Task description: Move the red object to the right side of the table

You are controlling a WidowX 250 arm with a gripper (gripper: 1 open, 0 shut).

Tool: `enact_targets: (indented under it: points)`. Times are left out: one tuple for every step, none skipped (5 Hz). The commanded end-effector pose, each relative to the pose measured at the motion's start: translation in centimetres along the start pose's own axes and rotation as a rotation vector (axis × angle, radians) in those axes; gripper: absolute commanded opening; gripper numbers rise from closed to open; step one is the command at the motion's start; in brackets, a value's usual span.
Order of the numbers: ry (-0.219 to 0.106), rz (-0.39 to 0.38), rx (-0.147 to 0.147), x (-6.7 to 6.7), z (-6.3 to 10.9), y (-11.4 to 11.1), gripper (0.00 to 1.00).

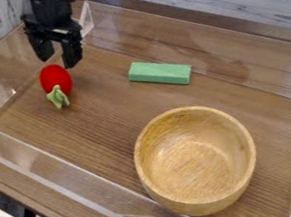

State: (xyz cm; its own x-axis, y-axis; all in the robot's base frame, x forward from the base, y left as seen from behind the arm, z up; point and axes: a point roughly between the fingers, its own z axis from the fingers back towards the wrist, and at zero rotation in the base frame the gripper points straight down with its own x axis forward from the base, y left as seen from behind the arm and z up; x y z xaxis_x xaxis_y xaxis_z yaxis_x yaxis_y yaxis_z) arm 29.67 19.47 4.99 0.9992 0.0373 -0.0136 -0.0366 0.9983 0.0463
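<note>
My gripper grabs the red object by its rounded red body [56, 78] next. Then my gripper moves the object across to the other side of the table.
The red object [54, 81], a small rounded toy fruit with a light-green leafy tip, lies on the left part of the brown wood-grain table [110, 125]. My black gripper [53, 54] hangs just above and slightly behind it, open, with its two fingers spread wide and nothing between them. One fingertip [69, 58] stands close over the fruit's top; I cannot tell whether it touches.
A flat green rectangular block [160, 73] lies mid-table, right of the fruit. A large wooden bowl [196, 159] stands at the front right. Low clear acrylic walls [63, 177] edge the tabletop.
</note>
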Motion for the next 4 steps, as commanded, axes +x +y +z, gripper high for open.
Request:
enact_targets:
  points:
    - [-0.03,-0.008,0.039,0.1,0.8,1.1,1.0]
    - [-0.016,-0.027,0.041,-0.4,0.3,1.2,0.0]
    - [-0.016,-0.048,0.044,-0.7,0.6,1.2,0.0]
    - [-0.036,-0.057,0.077,0.4,3.2,0.5,0.0]
